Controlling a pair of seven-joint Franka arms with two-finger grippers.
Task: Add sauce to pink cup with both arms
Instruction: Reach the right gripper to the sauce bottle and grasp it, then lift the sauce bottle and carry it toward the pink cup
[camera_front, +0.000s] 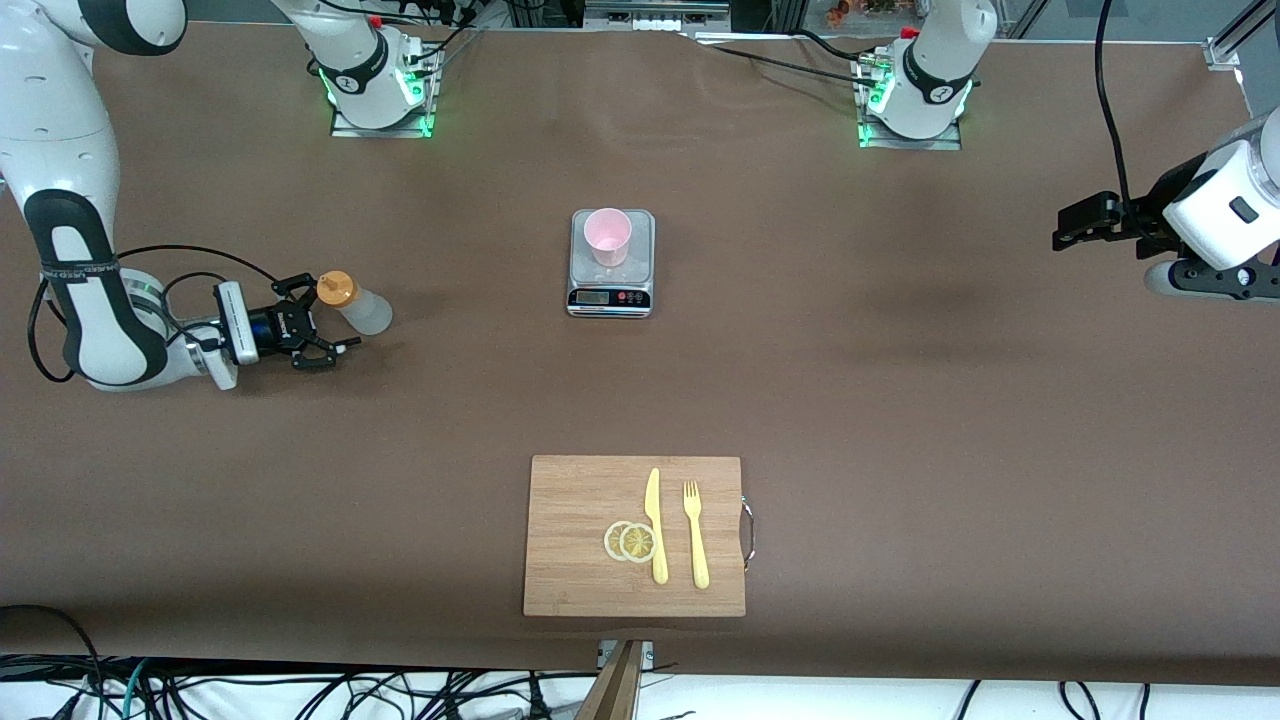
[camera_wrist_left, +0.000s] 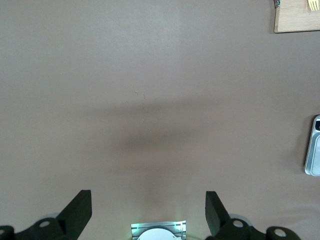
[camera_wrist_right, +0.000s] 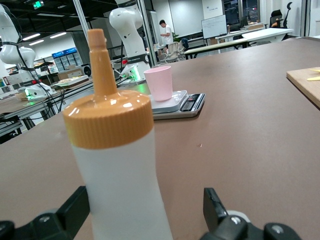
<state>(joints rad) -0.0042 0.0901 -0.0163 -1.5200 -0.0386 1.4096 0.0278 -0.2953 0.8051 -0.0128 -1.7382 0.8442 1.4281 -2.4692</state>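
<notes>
My right gripper grabs the sauce bottle by its frosted white body (camera_front: 369, 314) next, to add sauce to the pink cup (camera_front: 607, 236).
The sauce bottle (camera_front: 358, 306), frosted white with an orange cap, stands upright on the table toward the right arm's end. My right gripper (camera_front: 328, 318) is low at the table and open. The bottle (camera_wrist_right: 120, 165) stands between its fingers, close to one and with a gap to the other. The right gripper (camera_wrist_right: 146, 200) is not closed on it. The pink cup (camera_front: 607, 236) stands on a small silver scale (camera_front: 611, 285) at mid-table and also shows in the right wrist view (camera_wrist_right: 161, 83). My left gripper (camera_front: 1072, 228) hangs open and empty above the table at the left arm's end, fingers wide (camera_wrist_left: 148, 202).
A wooden cutting board (camera_front: 580, 570) lies nearer the front camera than the scale, with a yellow knife (camera_front: 656, 528), a yellow fork (camera_front: 695, 535) and two lemon slices (camera_front: 630, 541). The left wrist view shows bare brown table, the scale's edge (camera_wrist_left: 314, 150) and the board's corner (camera_wrist_left: 295, 20).
</notes>
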